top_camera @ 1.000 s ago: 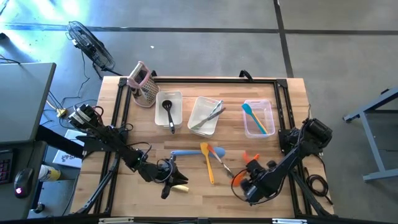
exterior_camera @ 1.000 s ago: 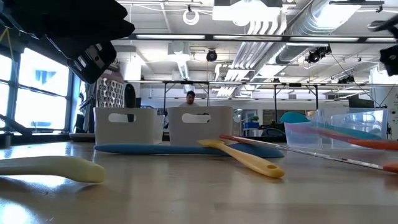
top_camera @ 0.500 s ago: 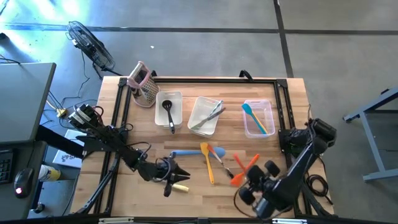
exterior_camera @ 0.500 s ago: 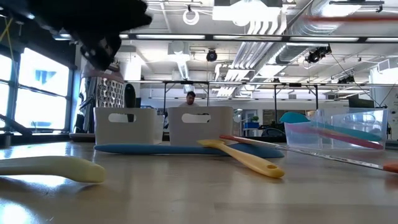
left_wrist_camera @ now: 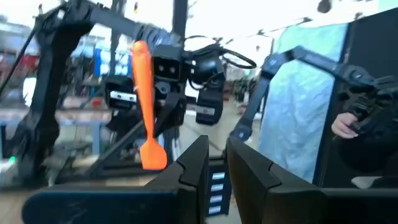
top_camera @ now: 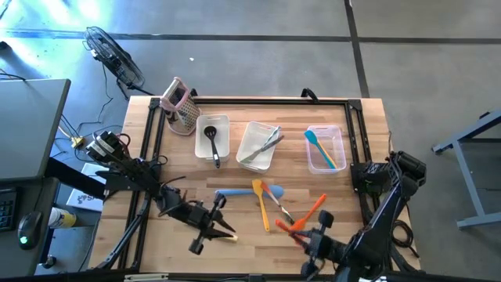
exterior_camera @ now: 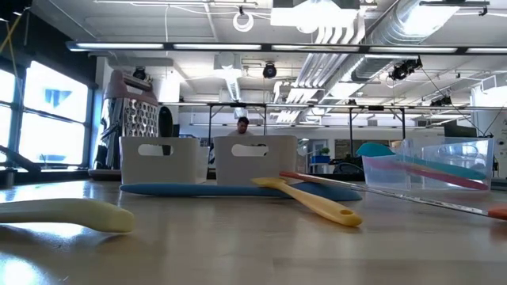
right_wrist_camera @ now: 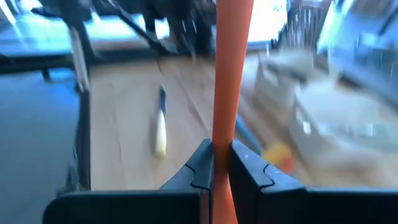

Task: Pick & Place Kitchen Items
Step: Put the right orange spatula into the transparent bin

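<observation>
The left fingers are still well apart from the spatula's handle, so my right gripper should keep hold of the orange spatula [top_camera: 310, 210] [right_wrist_camera: 230, 74] and move about 11 cm across, toward my left gripper, first. It should let go only once my left gripper grasps it.
My right gripper [top_camera: 300, 230] is shut on an orange spatula [top_camera: 310, 210] above the table's near right part; the spatula also shows in the left wrist view [left_wrist_camera: 142, 93]. My left gripper [top_camera: 213, 227] hangs above a cream-handled knife [top_camera: 228, 236], its fingers a narrow gap apart [left_wrist_camera: 217, 171] and empty. A blue spatula [top_camera: 232, 192], a yellow spatula [top_camera: 261, 207] and a slim knife [top_camera: 283, 210] lie flat on the table's middle. A black ladle [top_camera: 213, 141], metal tongs [top_camera: 264, 145] and two more spatulas [top_camera: 322, 149] lie in three bins. My right gripper pinches the orange spatula's handle [right_wrist_camera: 222, 140] between its two fingers, about midway along it. The handle passes through the gap and runs on past the fingertips. The spatula is lifted clear of the table and tilted, its blade end [left_wrist_camera: 152, 154] lowest.
A metal grater with a pink handle [top_camera: 180, 106] stands at the far left corner. The three bins [top_camera: 227, 119] stand in a row along the far side. The cream-handled knife [exterior_camera: 67, 214] lies near the front edge. A person shows far off in the room.
My right gripper has risen and gone toward the table's near edge with the orange spatula, which has come off the table and now hangs clear. My left gripper has gone up, out of the low view, and turned clearly above the cream-handled knife.
</observation>
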